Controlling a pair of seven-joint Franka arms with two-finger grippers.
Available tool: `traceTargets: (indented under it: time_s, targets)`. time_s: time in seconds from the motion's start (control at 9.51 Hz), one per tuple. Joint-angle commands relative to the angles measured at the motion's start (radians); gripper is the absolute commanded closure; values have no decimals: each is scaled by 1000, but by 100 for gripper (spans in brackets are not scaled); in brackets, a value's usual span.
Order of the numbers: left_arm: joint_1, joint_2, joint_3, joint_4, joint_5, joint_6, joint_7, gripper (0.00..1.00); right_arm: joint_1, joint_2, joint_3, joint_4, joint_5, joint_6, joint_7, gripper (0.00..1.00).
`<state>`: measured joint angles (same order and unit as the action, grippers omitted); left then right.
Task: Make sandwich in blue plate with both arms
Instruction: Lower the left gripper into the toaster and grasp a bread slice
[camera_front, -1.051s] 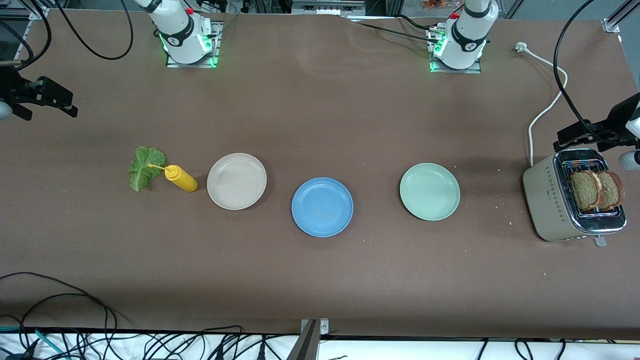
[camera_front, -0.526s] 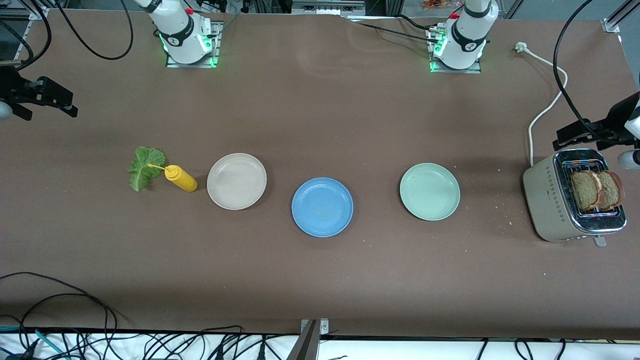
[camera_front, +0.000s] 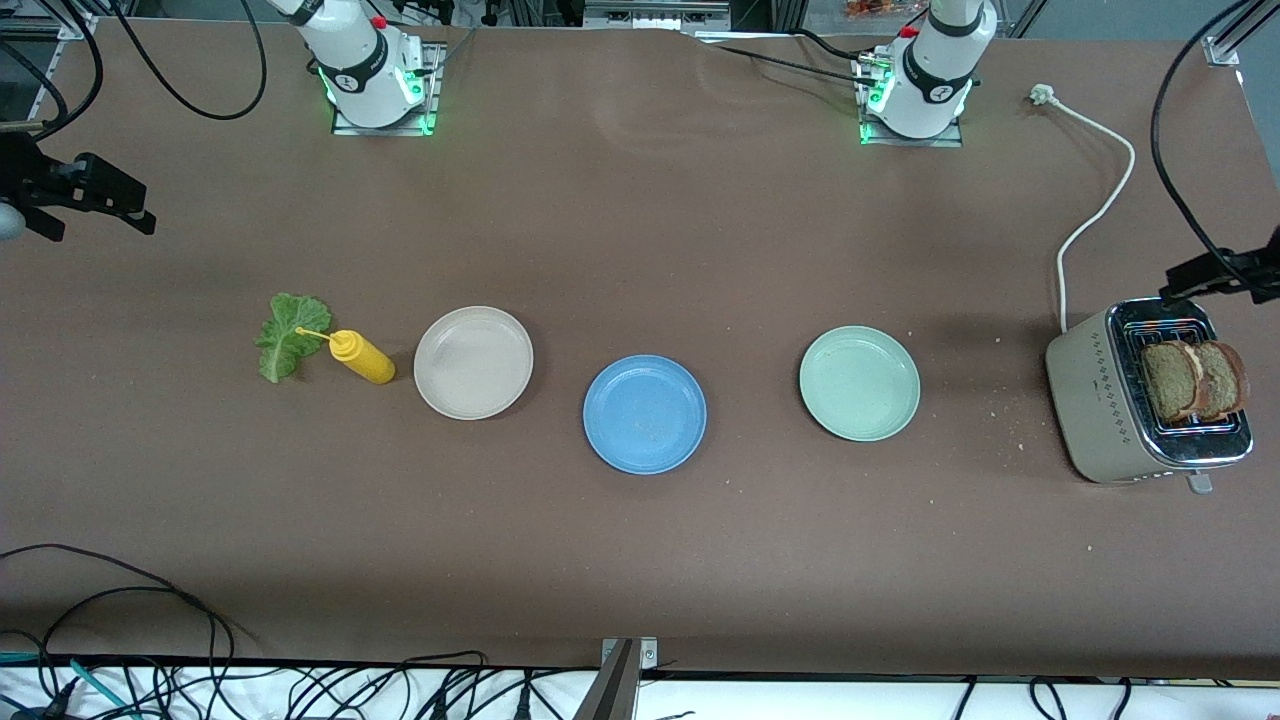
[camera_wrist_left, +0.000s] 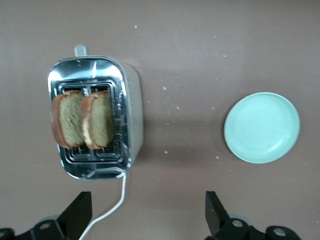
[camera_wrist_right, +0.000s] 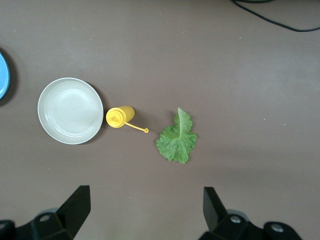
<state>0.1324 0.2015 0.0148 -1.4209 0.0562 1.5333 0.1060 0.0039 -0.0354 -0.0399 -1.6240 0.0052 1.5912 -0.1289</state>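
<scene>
The bread slice should next be pinched by its crust edge standing out of the toaster with my left gripper, and that starts the sandwich on the blue plate (camera_front: 645, 414).
The blue plate (camera_front: 645, 414) lies bare in the middle of the table, and its rim shows in the right wrist view (camera_wrist_right: 2, 75). Two brown bread slices (camera_front: 1195, 380) stand in the toaster (camera_front: 1110, 400); they also show in the left wrist view (camera_wrist_left: 82, 125). The green lettuce leaf (camera_front: 290, 335) lies flat at the right arm's end and shows in the right wrist view (camera_wrist_right: 177, 137). My left gripper (camera_front: 1215, 272) (camera_wrist_left: 148, 220) is open and empty over the toaster's cord. My right gripper (camera_front: 90, 190) (camera_wrist_right: 145, 215) is open and empty over bare table by the lettuce.
A yellow squeeze bottle (camera_front: 362, 357) lies beside the lettuce. A beige plate (camera_front: 473, 362) and a mint-green plate (camera_front: 859, 383) flank the blue plate. The toaster's white cord (camera_front: 1095, 210) runs toward the left arm's base. Crumbs lie near the toaster.
My left gripper has moved toward the left arm's end of the table, so less of it shows in the front view. The right arm has not moved.
</scene>
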Motion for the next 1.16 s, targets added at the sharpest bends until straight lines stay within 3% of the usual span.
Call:
traceTargets:
  time_s: [0.0,0.32,0.53,1.05]
  targets:
    - [91,102,-3,5,17,91,73,7,4,8,0,24,-4,-8,11,0]
    - [144,192,-3,3,70,195,123,9,4,8,0,24,-4,-8,11,0]
    - [147,239,-3,3,74,200,124,19,4,8,0,24,-4,-8,11,0]
    - [156,292,-3,2,74,200,123,24,4,8,0,24,-4,-8,11,0]
